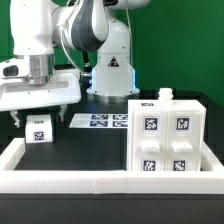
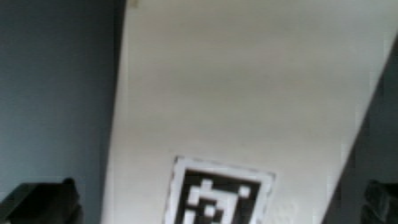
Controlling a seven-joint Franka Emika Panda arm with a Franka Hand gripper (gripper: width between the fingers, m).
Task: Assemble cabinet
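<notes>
My fingers reach down beside both edges of the white insert piece's upper part (image 1: 39, 121) (image 2: 249, 100), so my gripper closes on the piece next.
The white cabinet body (image 1: 165, 140), with tags on its front and a small white knob on top, stands at the exterior view's right. A small white insert piece (image 1: 38, 128) with one tag sits on the dark table at the exterior view's left. My gripper (image 1: 38, 113) is right above it, with the jaws down either side of it. In the wrist view the piece (image 2: 214, 110) fills the middle, tag toward the jaws. My gripper (image 2: 214, 205) is open, and a dark finger (image 2: 39, 200) stands a narrow gap off the piece's edge.
The marker board (image 1: 105, 120) lies flat at the robot's base, between the insert piece and the cabinet body. A low white border frame (image 1: 60, 180) runs along the front and the exterior view's left of the table. A green wall stands behind.
</notes>
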